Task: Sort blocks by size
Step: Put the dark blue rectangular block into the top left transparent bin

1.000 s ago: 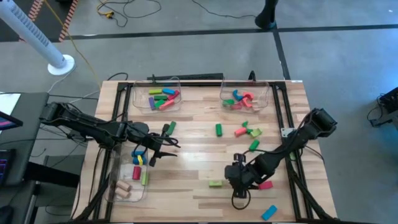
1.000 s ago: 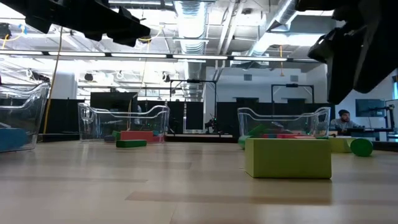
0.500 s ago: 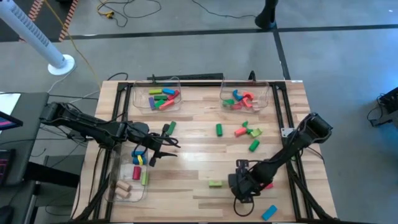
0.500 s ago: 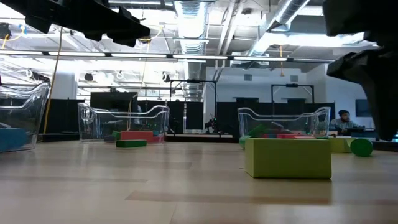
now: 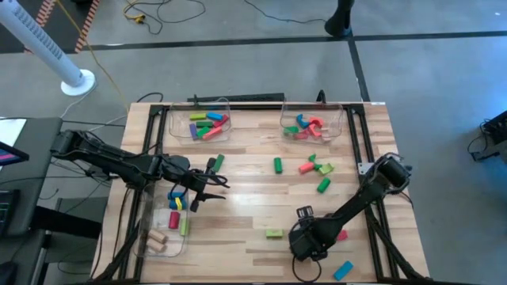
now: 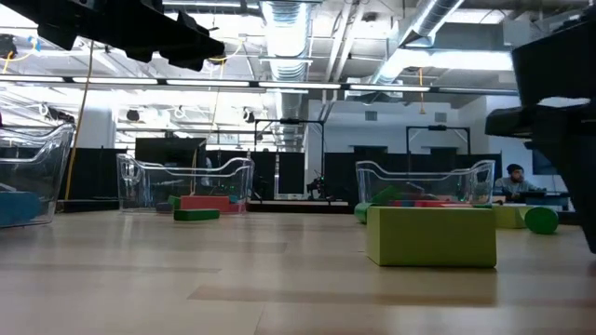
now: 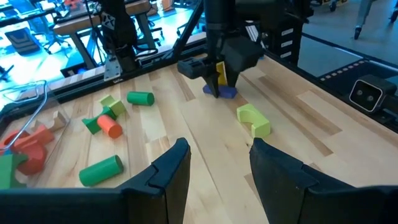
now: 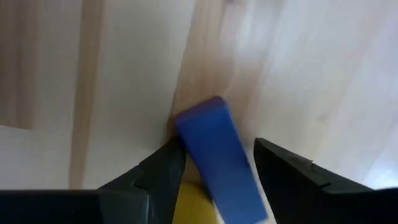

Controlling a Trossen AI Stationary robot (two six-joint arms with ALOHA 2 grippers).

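My fingers are beside the blue block's long sides, near the yellow piece (image 8: pixel 193 205). My right gripper should close now, as it would hold the blue block.
My right gripper (image 5: pixel 307 242) points down near the table's near edge, open. Its fingers stand on either side of a blue block (image 8: pixel 214 158) that lies on the wood, with something yellow (image 8: pixel 189 208) beside it. The left wrist view shows the right gripper farther off (image 7: pixel 219 79), over the blue block (image 7: pixel 227 92). My left gripper (image 5: pixel 215 188) hovers open and empty (image 7: pixel 214 162) beside the left bin (image 5: pixel 149 229). Loose blocks lie on the table: a light green one (image 5: pixel 274 233), a pink one (image 5: pixel 341 235), a blue one (image 5: pixel 342 271) and a red and green cluster (image 5: pixel 315 166).
Two clear bins with several blocks stand at the far edge (image 5: pixel 176 127) (image 5: pixel 337 120). The left bin also holds several. A green cylinder (image 5: pixel 279 165) and green blocks (image 5: pixel 323 184) (image 5: pixel 218 162) lie mid-table. The light green block stands right of the low view's middle (image 6: pixel 430 235).
My right gripper has moved down toward the table, turning as it went. My left arm and the blocks have kept still.
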